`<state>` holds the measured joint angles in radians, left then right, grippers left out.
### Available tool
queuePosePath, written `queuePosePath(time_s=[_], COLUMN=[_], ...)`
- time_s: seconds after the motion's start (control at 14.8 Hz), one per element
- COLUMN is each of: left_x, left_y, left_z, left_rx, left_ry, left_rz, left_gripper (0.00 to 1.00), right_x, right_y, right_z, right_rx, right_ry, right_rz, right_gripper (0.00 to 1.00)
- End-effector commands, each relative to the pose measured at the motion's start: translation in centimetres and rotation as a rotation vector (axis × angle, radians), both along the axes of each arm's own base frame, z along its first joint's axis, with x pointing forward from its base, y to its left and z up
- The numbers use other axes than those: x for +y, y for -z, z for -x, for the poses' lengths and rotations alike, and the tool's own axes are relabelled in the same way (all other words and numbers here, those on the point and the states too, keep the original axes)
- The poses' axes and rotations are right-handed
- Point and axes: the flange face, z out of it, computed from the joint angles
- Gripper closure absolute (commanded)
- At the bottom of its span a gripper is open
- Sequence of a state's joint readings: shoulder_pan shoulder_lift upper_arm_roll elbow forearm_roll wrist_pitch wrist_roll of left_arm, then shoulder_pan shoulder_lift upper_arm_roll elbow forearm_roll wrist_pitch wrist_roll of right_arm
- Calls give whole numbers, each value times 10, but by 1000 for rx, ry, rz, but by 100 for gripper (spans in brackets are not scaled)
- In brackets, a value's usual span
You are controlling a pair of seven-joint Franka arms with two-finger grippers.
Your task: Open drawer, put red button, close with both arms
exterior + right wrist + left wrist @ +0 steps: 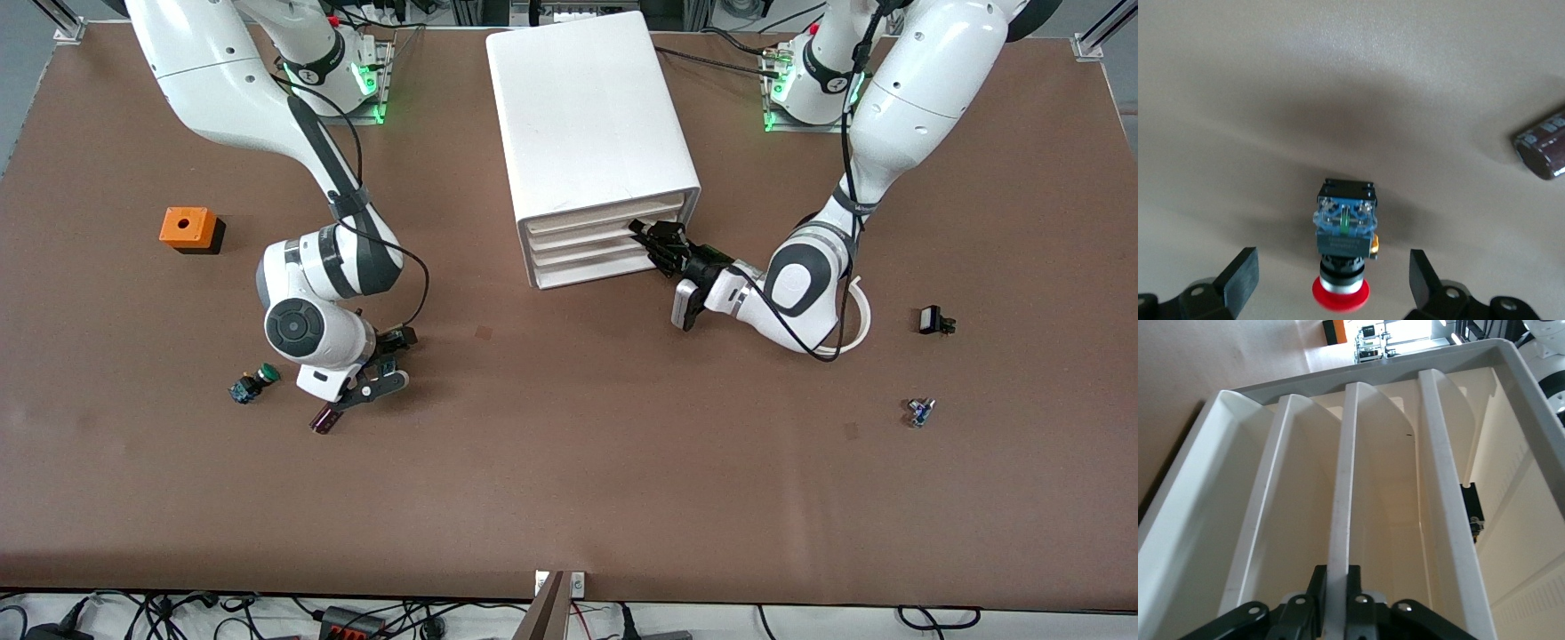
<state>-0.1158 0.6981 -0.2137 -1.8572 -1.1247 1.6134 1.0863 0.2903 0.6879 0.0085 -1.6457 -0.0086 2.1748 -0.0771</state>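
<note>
My right gripper grabs the red button by its blue switch housing (1346,225) next, to put it into the drawer once my left gripper has pulled it open.
The white four-drawer cabinet (587,116) stands at the table's middle, and all four drawers look pushed in. My left gripper (645,233) is at its front, shut on the front lip of the drawer (1340,493) second from the top; the fingers (1317,587) clamp that lip. The red button (1343,250) lies on its side on the table, red cap toward my right hand. My right gripper (1335,280) is open and low over it (388,362), with one finger on each side and not touching it.
The green-capped button (253,384) and the dark purple cylinder (324,418) lie close by the right hand; the cylinder also shows in the right wrist view (1545,147). An orange box (189,228) sits toward the right arm's end. Two small parts (933,320) (920,412) lie toward the left arm's end.
</note>
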Motion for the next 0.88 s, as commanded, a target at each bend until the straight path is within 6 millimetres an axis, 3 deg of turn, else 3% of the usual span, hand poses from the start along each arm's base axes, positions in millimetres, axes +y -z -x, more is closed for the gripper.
queuePosePath(time_s=[0.0, 0.47, 0.54, 0.61, 0.68, 0.81], left_x=[5, 27, 29, 32, 30, 32], left_y=[2, 2, 2, 4, 2, -4], left_z=[-9, -98, -108, -115, -117, -120], left_rx=[-26, 20, 17, 28, 43, 107], left_ry=[-45, -168, -180, -191, -196, -216], left_rz=[0, -110, -114, -132, -146, -188], left_gripper=[99, 97, 92, 65, 1, 0], right_x=[5, 0, 0, -1, -1, -1], right_y=[6, 17, 19, 21, 21, 21], right_z=[-12, -12, -11, -10, -10, -10], right_rx=[-18, -3, 0, 7, 10, 14], right_ry=[-19, -49, -52, -56, -55, -52], right_rz=[-3, -2, -1, 1, 1, 0], right_gripper=[0, 0, 2, 10, 20, 52])
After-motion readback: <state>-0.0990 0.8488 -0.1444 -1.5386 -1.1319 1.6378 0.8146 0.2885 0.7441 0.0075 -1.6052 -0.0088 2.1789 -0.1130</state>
